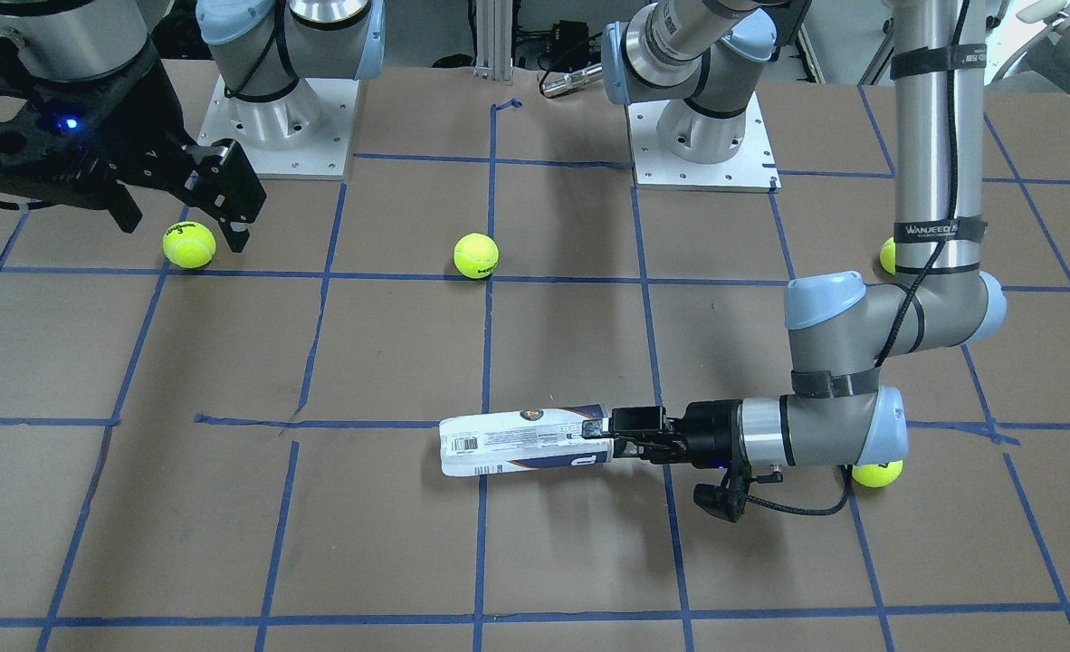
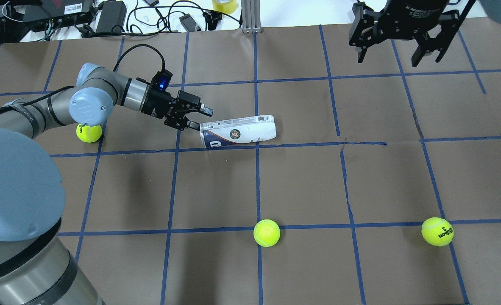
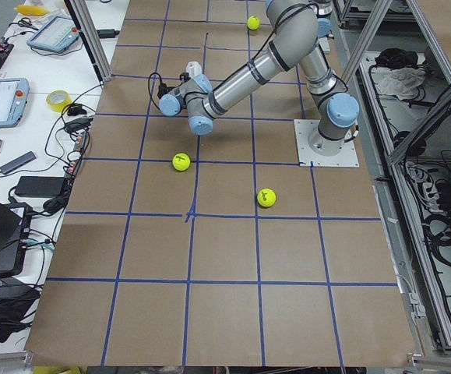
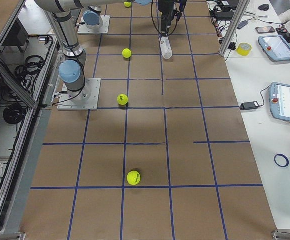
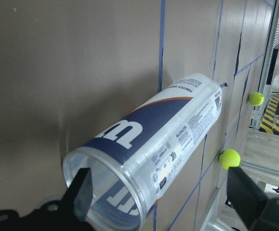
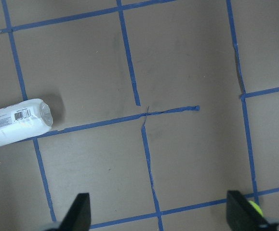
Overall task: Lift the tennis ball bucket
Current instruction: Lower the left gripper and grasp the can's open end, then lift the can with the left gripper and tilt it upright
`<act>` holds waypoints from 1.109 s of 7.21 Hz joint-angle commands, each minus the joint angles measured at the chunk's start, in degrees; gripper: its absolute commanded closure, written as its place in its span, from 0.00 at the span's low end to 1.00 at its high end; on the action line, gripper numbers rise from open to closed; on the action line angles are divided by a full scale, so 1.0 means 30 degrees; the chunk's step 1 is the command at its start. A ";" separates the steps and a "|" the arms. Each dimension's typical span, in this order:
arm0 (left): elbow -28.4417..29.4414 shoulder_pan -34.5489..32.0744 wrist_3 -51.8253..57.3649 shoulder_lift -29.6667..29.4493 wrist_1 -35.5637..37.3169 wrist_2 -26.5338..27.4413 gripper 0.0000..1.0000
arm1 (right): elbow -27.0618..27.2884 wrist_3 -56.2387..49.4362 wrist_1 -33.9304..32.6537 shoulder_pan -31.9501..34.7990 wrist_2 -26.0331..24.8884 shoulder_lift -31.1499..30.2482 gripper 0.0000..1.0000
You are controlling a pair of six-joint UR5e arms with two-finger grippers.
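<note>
The tennis ball bucket (image 1: pixel 521 444) needs to be lifted, so my left gripper should grab it next by the rim of its open end (image 1: pixel 602 433).
The tennis ball bucket (image 1: pixel 521 444) lies on its side on the brown table, open mouth towards my left gripper; it also shows in the overhead view (image 2: pixel 238 132) and the left wrist view (image 5: pixel 153 144). It looks empty. My left gripper (image 2: pixel 199 119) is open at the bucket's mouth. In the left wrist view one finger (image 5: pixel 81 192) overlaps the rim and the other (image 5: pixel 245 195) stands well clear to the side; whether the first is inside the mouth I cannot tell. My right gripper (image 2: pixel 388 57) is open and empty, high above the far side of the table.
Loose tennis balls lie on the table: one by my left arm's elbow (image 2: pixel 89 132), one near the middle (image 2: pixel 266 233), one on the right (image 2: pixel 437 231). Blue tape lines cross the table. Cables and boxes lie along the far edge (image 2: pixel 106 15).
</note>
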 commanded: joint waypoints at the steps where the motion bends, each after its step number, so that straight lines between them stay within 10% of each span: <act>1: -0.0353 -0.0033 0.0022 -0.0217 -0.0121 -0.0411 0.55 | 0.0034 0.0012 0.0029 0.0004 -0.0004 -0.0003 0.00; 3: -0.0531 -0.0062 -0.0093 -0.0072 0.0144 -0.0411 1.00 | 0.0034 -0.0017 -0.0030 0.0004 -0.0004 -0.0003 0.00; 8: 0.2095 -0.1694 -1.0211 0.3932 0.2018 0.0404 1.00 | 0.0034 -0.0018 -0.0206 0.0003 -0.0004 -0.0003 0.00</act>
